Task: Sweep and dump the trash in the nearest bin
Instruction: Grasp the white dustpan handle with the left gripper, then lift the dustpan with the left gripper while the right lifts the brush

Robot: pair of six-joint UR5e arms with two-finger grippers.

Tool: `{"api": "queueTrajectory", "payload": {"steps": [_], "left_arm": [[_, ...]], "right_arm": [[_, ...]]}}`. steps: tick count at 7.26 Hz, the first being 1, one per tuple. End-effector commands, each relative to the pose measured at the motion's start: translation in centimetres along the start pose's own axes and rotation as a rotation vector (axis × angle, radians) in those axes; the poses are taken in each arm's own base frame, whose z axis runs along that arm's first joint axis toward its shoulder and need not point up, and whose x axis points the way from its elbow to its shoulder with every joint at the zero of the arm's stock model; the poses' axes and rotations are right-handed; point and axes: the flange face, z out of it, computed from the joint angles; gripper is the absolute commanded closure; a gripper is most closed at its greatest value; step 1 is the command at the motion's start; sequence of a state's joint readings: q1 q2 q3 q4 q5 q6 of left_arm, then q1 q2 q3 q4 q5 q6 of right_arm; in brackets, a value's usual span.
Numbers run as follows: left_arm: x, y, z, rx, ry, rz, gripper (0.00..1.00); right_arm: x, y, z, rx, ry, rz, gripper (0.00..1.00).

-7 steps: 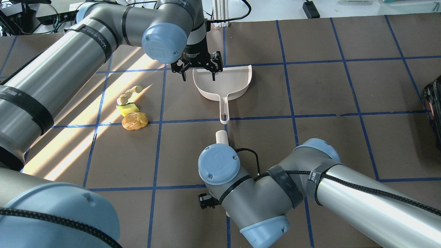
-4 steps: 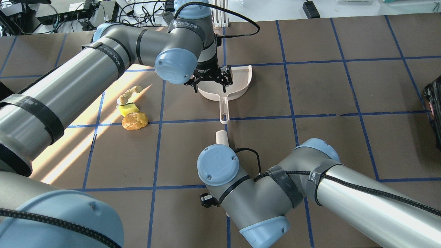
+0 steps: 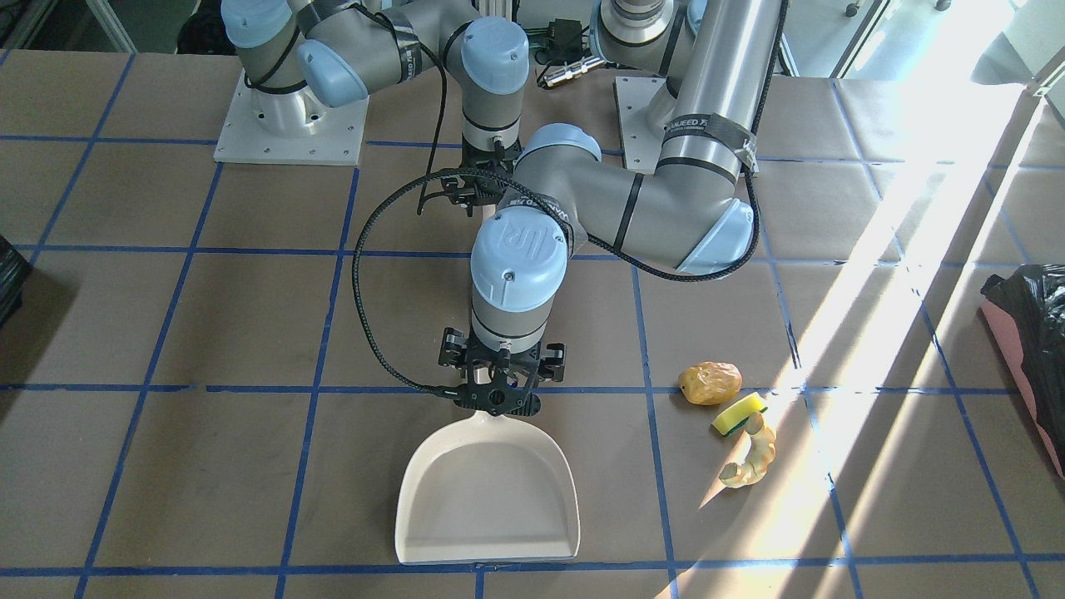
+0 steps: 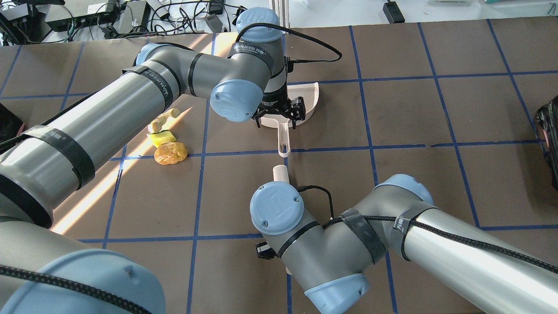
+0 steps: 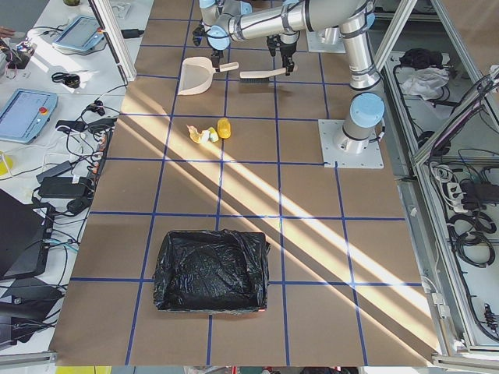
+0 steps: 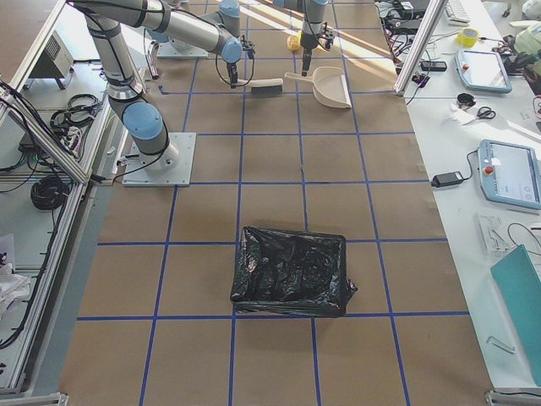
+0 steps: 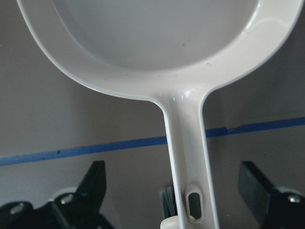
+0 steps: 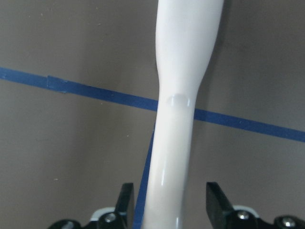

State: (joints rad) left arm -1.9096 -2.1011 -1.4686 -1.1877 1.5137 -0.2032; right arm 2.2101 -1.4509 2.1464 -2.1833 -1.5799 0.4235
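My left gripper needs to go lower before it closes on the white dustpan: its fingers are on both sides of the narrow handle but above it.
The trash lies together left of the table's middle: a golden-brown chunk, a yellow-green sponge wedge and a twisted beige piece. The white dustpan lies flat to their right. My left gripper is open, its fingers wide either side of the pan's handle root. My right gripper is open and straddles the white brush handle without touching it. The pink bin with a black bag stands at the table's left end.
A second black-bagged container stands at the table's right end. Blue tape lines grid the brown table. The brush head lies under my right arm. Cables and electronics sit beyond the far edge.
My left arm has moved back across the dustpan toward the robot, from over its scoop to the handle root. My right arm has barely moved. The trash has not moved.
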Motion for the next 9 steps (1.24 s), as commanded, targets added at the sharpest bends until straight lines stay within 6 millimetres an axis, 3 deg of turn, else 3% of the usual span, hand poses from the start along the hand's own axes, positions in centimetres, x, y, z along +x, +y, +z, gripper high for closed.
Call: {"api": "queueTrajectory", "payload": {"steps": [1,3,4,5,6,8,9], "left_arm": [[0.2,0.8,2.6,-0.033,-0.007,0.042,0.04],[0.7,1.0,3.1,-0.010,0.003,0.052,0.06],[1.1,1.1,3.1,-0.016,0.030,0.058,0.15],[1.1,1.1,3.0,-0.014,0.031,0.083,0.77],[1.1,1.1,3.2,-0.018,0.030,0.100,1.00],[0.9,1.3,2.9,-0.023,0.015,0.105,1.00],[0.8,1.5,1.5,-0.004,0.014,0.151,1.00]], "right_arm": [[0.1,0.0,-0.1,0.000,0.000,0.022,0.93],[0.1,0.0,-0.5,0.008,-0.004,0.061,0.94],[0.2,0.4,-0.9,0.004,-0.002,0.078,0.94],[0.4,0.7,-1.3,-0.004,0.002,0.079,0.94],[0.4,0.7,-1.4,0.000,0.000,0.078,0.94],[0.4,0.7,-1.5,0.001,-0.001,0.079,0.93],[0.4,0.8,-1.5,0.001,0.001,0.078,0.93]]}}
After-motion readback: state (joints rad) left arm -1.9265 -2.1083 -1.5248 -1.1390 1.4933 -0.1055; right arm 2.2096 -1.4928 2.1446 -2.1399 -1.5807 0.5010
